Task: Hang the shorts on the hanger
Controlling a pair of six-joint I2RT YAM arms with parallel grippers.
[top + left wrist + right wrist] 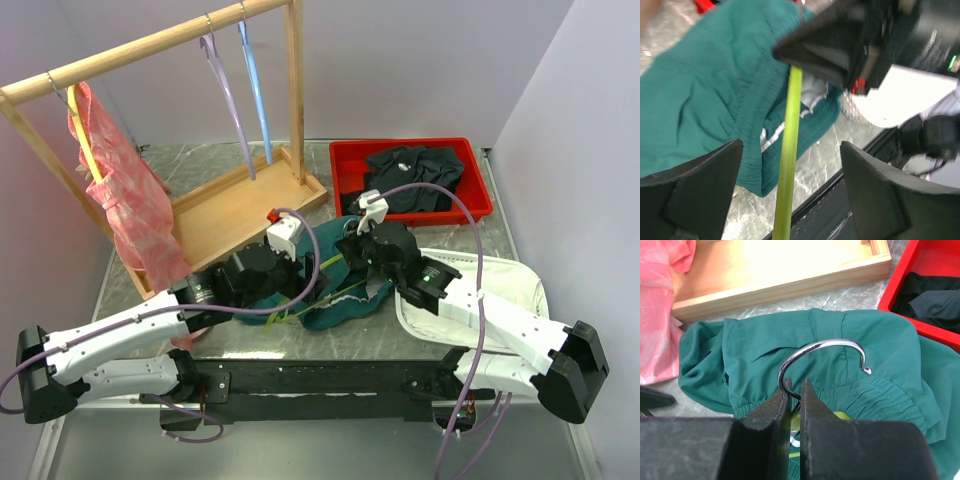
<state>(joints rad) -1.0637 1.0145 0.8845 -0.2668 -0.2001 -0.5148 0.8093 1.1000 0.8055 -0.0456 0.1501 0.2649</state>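
Observation:
I need to grab the waistband's side edge [751,175] with my left gripper next, to pull the opening of the teal-green shorts over the end of the lime-green hanger.
The teal-green shorts [345,312] lie crumpled on the table between both arms, waistband and whitish cord [771,137] showing. The lime-green hanger [790,150] lies across them. Its bar runs between the fingers of my left gripper [790,192], which stands open around it without touching. My right gripper [796,390] is shut on the neck of the hanger's metal hook [820,346], which arches above the shorts [880,355]. In the top view the left gripper [303,278] and right gripper [352,250] sit close together over the shorts.
A wooden rack [240,200] stands at the back left with a pink-red garment [130,200] and lilac [225,90] and light-blue [255,90] hangers. A red bin [400,146] holds a black garment [415,175]. A white mesh bag [500,275] lies right.

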